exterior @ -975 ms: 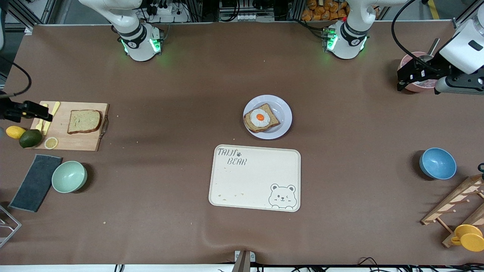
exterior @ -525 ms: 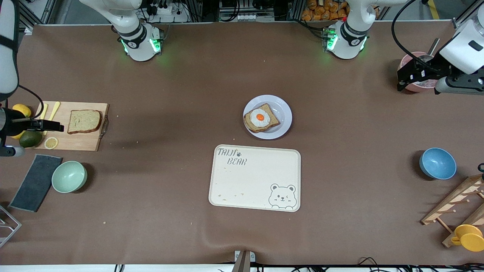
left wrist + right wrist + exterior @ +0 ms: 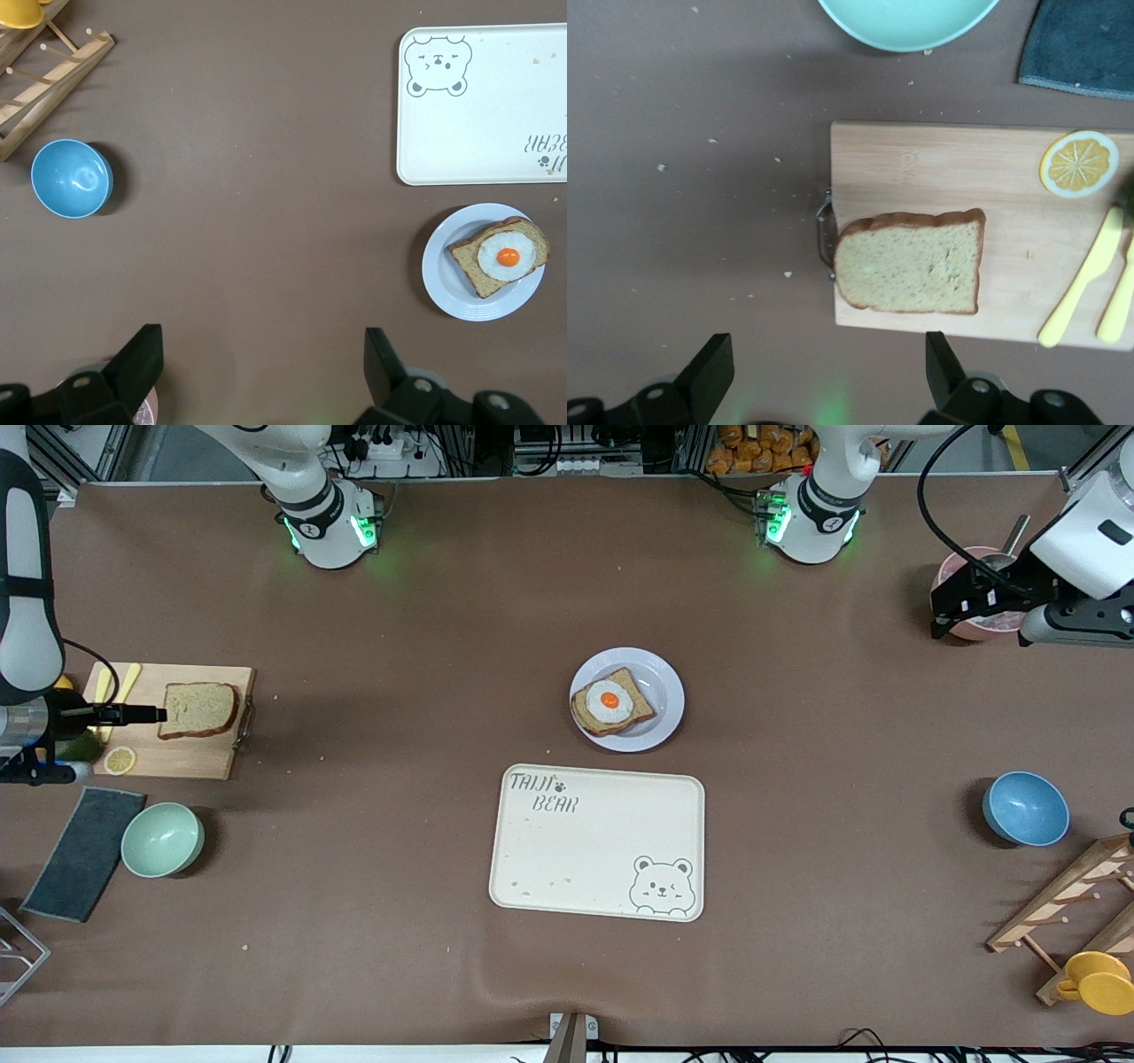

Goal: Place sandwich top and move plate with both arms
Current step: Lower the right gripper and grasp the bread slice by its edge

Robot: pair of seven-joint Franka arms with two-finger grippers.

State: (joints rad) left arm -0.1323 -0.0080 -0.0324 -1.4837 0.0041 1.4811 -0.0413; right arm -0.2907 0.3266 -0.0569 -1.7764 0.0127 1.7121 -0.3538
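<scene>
Next, my right gripper grabs the plain bread slice by its crust edge (image 3: pixel 911 309), to top the egg sandwich on the plate.
The sandwich top (image 3: pixel 198 709), a plain bread slice, lies flat on a wooden cutting board (image 3: pixel 195 760) at the right arm's end of the table; the right wrist view shows the slice (image 3: pixel 911 262) from above. My right gripper (image 3: pixel 146 713) hangs open over the board beside the slice, apart from it, with nothing between its fingers (image 3: pixel 714 356). The pale plate (image 3: pixel 663 682) sits mid-table with an egg-topped bread slice (image 3: pixel 611 701) on it. The left wrist view also shows this plate (image 3: pixel 437 266). My left gripper (image 3: pixel 952 607) waits open and empty over a pink bowl (image 3: pixel 950 567).
On the board lie a lemon slice (image 3: pixel 120 760) and yellow knives (image 3: pixel 1081 292). A green bowl (image 3: pixel 162 839) and dark cloth (image 3: pixel 84 853) lie nearer the camera. The cream bear tray (image 3: pixel 598 841) lies nearer the camera than the plate. A blue bowl (image 3: pixel 1025 808) and wooden rack (image 3: pixel 1072 903) sit at the left arm's end.
My right gripper has moved across the cutting board toward the bread slice. The left arm, the plate and the slice have stayed where they were.
</scene>
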